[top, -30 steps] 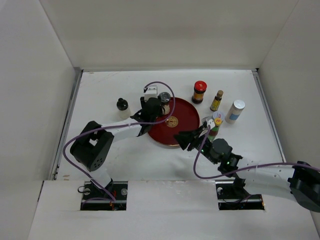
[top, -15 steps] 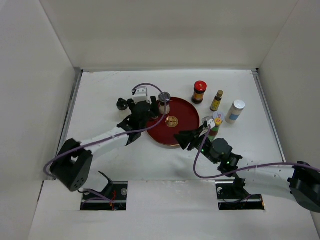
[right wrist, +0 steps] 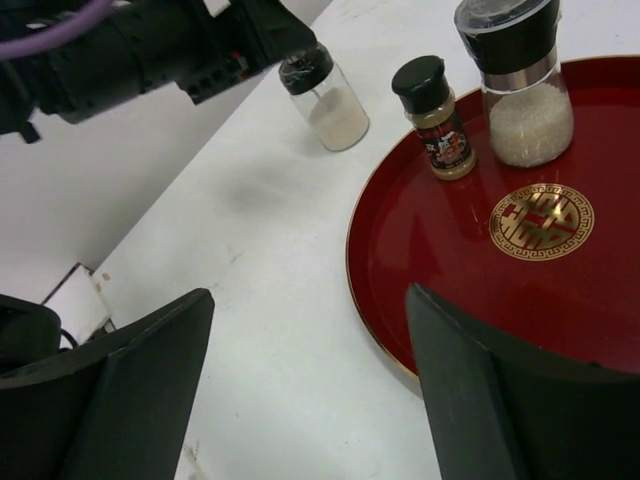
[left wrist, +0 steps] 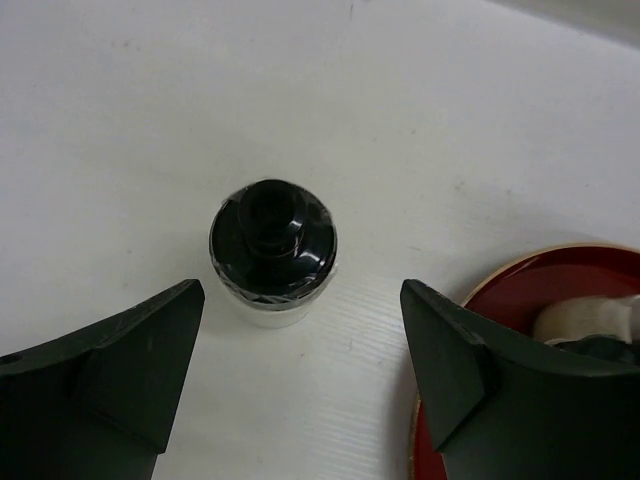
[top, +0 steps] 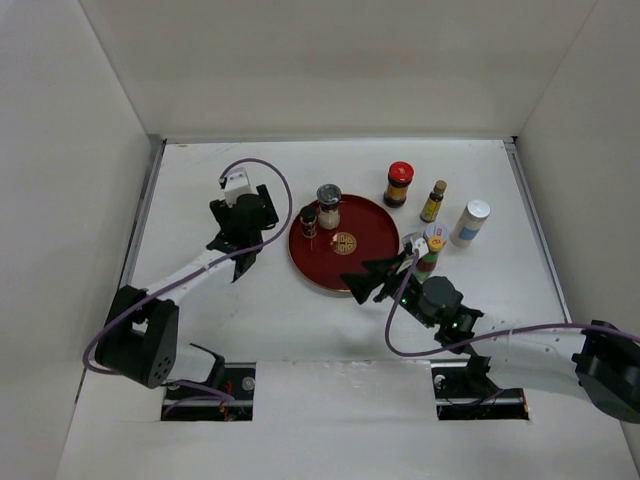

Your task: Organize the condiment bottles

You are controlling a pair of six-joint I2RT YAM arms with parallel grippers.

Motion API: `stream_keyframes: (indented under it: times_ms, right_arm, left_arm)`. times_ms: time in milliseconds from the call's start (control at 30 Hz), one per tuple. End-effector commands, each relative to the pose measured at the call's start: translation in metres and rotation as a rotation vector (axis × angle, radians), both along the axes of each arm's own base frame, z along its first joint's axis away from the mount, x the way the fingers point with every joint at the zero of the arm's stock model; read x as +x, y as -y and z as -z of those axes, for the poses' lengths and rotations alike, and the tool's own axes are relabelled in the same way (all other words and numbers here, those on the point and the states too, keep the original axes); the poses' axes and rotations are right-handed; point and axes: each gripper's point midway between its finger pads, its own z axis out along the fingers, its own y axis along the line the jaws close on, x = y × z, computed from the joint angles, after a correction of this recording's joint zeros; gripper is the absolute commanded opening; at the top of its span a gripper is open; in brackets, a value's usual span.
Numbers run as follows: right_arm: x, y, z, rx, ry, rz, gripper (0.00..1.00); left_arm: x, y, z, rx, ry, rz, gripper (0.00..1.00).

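Observation:
The left gripper grabs the jar by the sides of its black cap (left wrist: 273,245) next, which leaves the jar's base free to stand on the red tray.
My left gripper (left wrist: 300,295) is open, hanging over a black-capped jar of white powder (left wrist: 272,250) that stands just ahead of its fingertips, left of the red tray (top: 370,255). In the top view the left gripper (top: 240,225) hides that jar. On the tray stand a silver-capped shaker (top: 328,205) and a small dark bottle (top: 309,220). My right gripper (top: 362,280) is open and empty over the tray's near edge (right wrist: 400,330). A red-lidded jar (top: 399,183), a yellow-capped brown bottle (top: 433,200), a white bottle (top: 470,222) and a green bottle (top: 428,250) stand right of the tray.
White walls close the table on the left, far and right sides. The left arm's purple cable (top: 265,175) loops above the table. The green bottle stands right beside the right arm's wrist. In the right wrist view the left arm (right wrist: 150,50) looms over the black-capped jar (right wrist: 325,95).
My left gripper opened, left the shaker standing on the tray and swung left to the black-capped jar. The small dark bottle came into view. My right gripper opened where it was.

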Motion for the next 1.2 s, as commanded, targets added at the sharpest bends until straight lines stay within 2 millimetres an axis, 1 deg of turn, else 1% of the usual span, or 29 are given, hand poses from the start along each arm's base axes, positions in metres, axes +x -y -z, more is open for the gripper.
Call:
stream_keyframes:
  times_ms: [0,67,167,267,333,433,467,533,600,633,700,733,833,900,1000,1067,1167]
  right_arm:
    - [-0.002,-0.004,-0.022,0.066,0.043,-0.024,0.87]
    - [-0.002,-0.005,-0.021,0.063,0.040,-0.024,0.88]
    - [-0.001,-0.006,-0.018,0.058,0.034,-0.029,0.87]
    - [-0.001,-0.007,-0.019,0.056,0.038,-0.029,0.87]
    - [-0.001,-0.009,-0.016,0.053,0.031,-0.035,0.85]
    - [-0.002,-0.009,-0.019,0.056,0.036,-0.039,0.85]
    - [-0.001,-0.009,-0.019,0.056,0.036,-0.038,0.85]
    - [-0.002,-0.010,-0.017,0.055,0.031,-0.041,0.84]
    - [-0.002,-0.009,-0.020,0.061,0.035,-0.041,0.84]
    - [-0.002,-0.008,-0.022,0.064,0.043,-0.038,0.84]
    - [-0.003,-0.007,-0.022,0.067,0.042,-0.038,0.84]
    - [-0.003,-0.007,-0.021,0.068,0.039,-0.038,0.84]
    - [-0.003,-0.005,-0.025,0.077,0.047,-0.035,0.84]
    - [-0.004,-0.005,-0.024,0.077,0.043,-0.035,0.84]
    - [-0.002,-0.005,-0.021,0.072,0.036,-0.032,0.84]
    - [-0.002,-0.003,-0.025,0.079,0.046,-0.026,0.84]
    - [0.000,-0.001,-0.022,0.077,0.039,-0.017,0.84]
  left_arm:
    - [0.013,-0.009,-0.007,0.007,0.016,-0.039,0.79]
    - [0.021,-0.015,-0.001,0.009,0.008,-0.056,0.79]
    - [0.032,-0.019,0.002,0.010,0.006,-0.071,0.79]
    - [0.039,-0.022,0.004,0.012,0.012,-0.081,0.75]
    - [0.043,-0.020,0.002,0.006,0.021,-0.077,0.73]
    - [0.047,-0.017,0.004,0.011,0.025,-0.070,0.68]
    - [0.048,-0.018,0.006,0.012,0.023,-0.073,0.66]
    - [0.049,-0.018,0.007,0.014,0.017,-0.075,0.55]
    - [0.048,-0.020,0.008,0.014,0.017,-0.076,0.45]
    - [0.047,-0.020,0.008,0.014,0.018,-0.076,0.42]
    - [0.043,-0.021,0.001,0.011,0.027,-0.076,0.35]
    - [0.040,-0.021,-0.004,0.008,0.037,-0.078,0.34]
    - [0.026,-0.021,-0.032,-0.013,0.098,-0.067,0.32]
    - [0.012,-0.012,-0.051,-0.026,0.130,-0.036,0.32]
    - [-0.009,0.013,-0.066,-0.042,0.135,0.043,0.31]
    - [-0.022,0.033,-0.065,-0.057,0.130,0.098,0.31]
    - [-0.039,0.066,-0.059,-0.091,0.102,0.178,0.31]
